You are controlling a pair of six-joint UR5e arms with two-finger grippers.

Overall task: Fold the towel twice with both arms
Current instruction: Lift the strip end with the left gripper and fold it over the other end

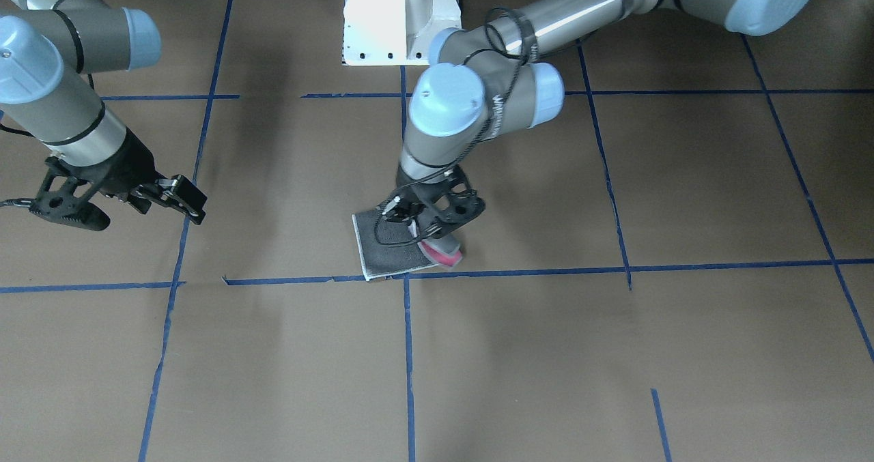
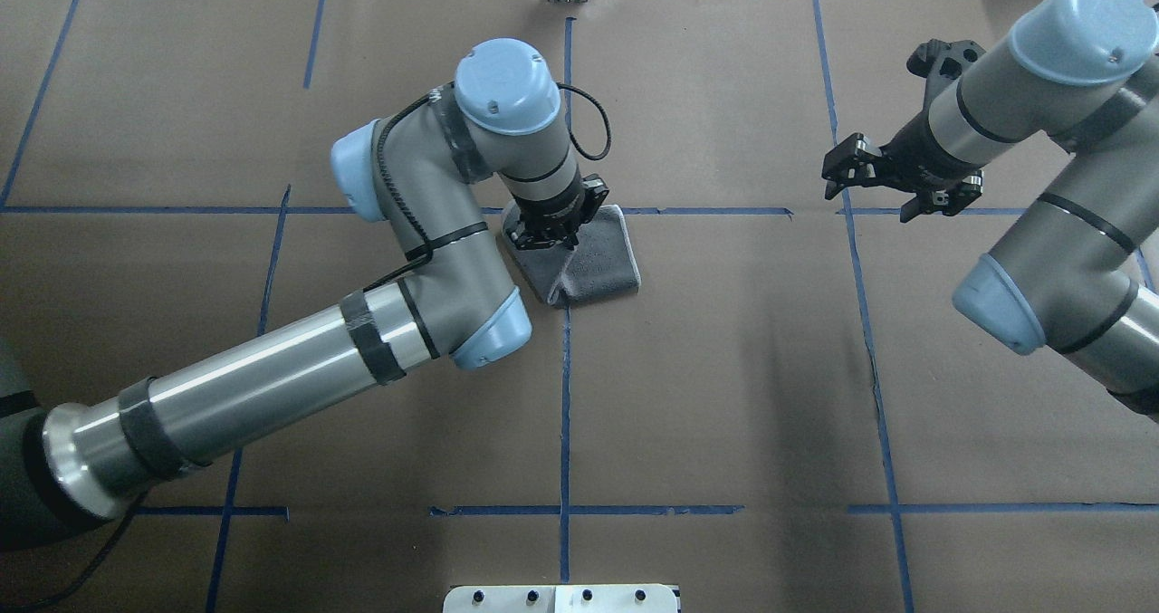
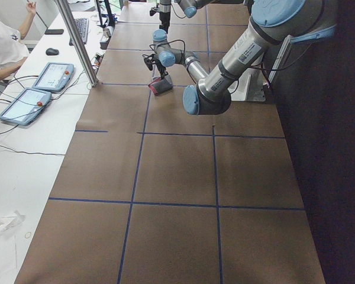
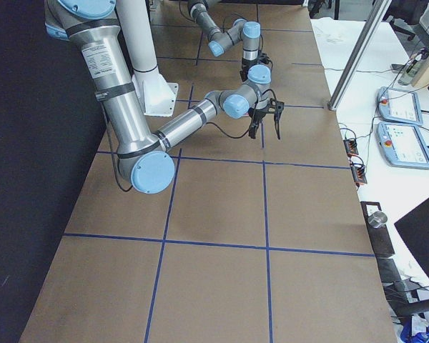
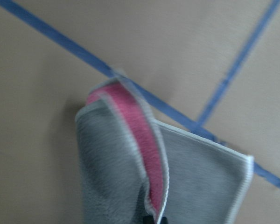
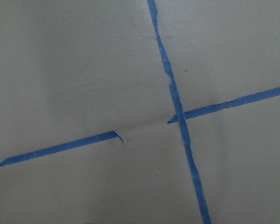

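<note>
The pink edge (image 1: 440, 254) in my fingers is still up beside the grey lower layer (image 1: 377, 248), so it's too early to let go. My left gripper should keep holding the towel and move about 7 cm across, over the grey lower layer, and about 3 cm up first, so that its flap covers the layer.
The towel (image 2: 598, 255) lies folded, grey side up, near the table's middle by a blue tape crossing. In the front-facing view the towel (image 1: 389, 247) shows a raised pink strip at its right edge. My left gripper (image 2: 550, 233) stands on the towel's right part and is shut on it. In the left wrist view the lifted edge of the towel (image 5: 196, 182) curls up, pink inside, into the left gripper (image 5: 151, 218) at the bottom. My right gripper (image 1: 183, 201) hovers far off to the side, open and empty. It also shows in the overhead view (image 2: 847, 167).
Brown paper with blue tape lines (image 6: 177, 116) covers the table. The white pedestal base (image 1: 399, 18) stands at the robot's side. Operators' tablets (image 3: 23, 103) and a metal post (image 3: 77, 41) stand beside the table, across from the robot's base.
</note>
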